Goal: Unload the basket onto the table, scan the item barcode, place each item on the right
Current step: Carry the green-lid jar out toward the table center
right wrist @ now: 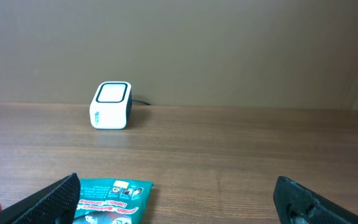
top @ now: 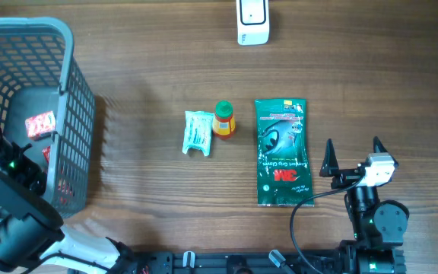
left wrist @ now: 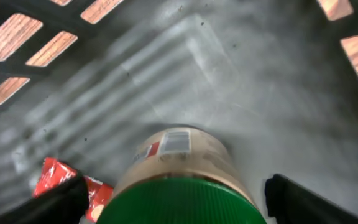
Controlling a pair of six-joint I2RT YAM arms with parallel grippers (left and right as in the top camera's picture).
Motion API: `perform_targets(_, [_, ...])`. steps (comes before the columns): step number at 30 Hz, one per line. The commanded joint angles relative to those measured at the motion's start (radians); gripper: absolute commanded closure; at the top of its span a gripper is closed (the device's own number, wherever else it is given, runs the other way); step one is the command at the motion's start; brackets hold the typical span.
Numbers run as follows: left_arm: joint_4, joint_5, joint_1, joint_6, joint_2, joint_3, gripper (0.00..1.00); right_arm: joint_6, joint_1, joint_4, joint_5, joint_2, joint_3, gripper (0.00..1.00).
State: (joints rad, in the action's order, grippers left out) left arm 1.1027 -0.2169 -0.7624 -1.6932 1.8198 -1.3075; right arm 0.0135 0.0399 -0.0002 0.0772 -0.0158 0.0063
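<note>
Both fingers of my left gripper reach down to the green lid's rim on opposite sides, so it is now time to close on the tan jar.
A tan jar (left wrist: 180, 149) with a ribbed green lid (left wrist: 179, 202) stands on the grey basket floor, with a barcode label on its side. My left gripper (left wrist: 176, 208) is open and straddles the jar. A gap shows between the lid and the right finger (left wrist: 297, 199). The left finger (left wrist: 58, 202) sits close to the lid, and I cannot tell whether they touch. The white scanner (top: 252, 21) stands at the table's far edge. My right gripper (top: 353, 152) is open and empty at the front right, facing the scanner (right wrist: 111, 106).
The grey basket (top: 78, 114) stands at the left, with my left arm (top: 10, 164) reaching into it. Red packets (left wrist: 51, 177) lie on its floor. On the table are a white-green sachet (top: 198, 133), a small orange bottle (top: 223, 119) and a green 3M pack (top: 281, 152).
</note>
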Motion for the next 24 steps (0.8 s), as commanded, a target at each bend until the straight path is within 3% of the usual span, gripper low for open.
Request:
perform_targets(1, [-0.004,-0.012,-0.008,-0.013,0.013,0.026,0.25,0.010,-0.003,0.002,-0.013,0.002,-0.001,0.00])
perform_targets(12, [-0.014,0.060,-0.008,0.098,-0.013,-0.007,0.41,0.010,-0.003,0.002,-0.013,0.002,-0.001,0.00])
perform_targets(18, [-0.011,0.230,-0.008,0.198,-0.113,-0.076,0.43,0.010,-0.003,0.002,-0.013,0.002,-0.001,0.00])
perform_targets(24, [-0.005,0.340,-0.008,0.199,-0.300,-0.138,0.40,0.010,-0.003,0.002,-0.013,0.002,-0.001,0.00])
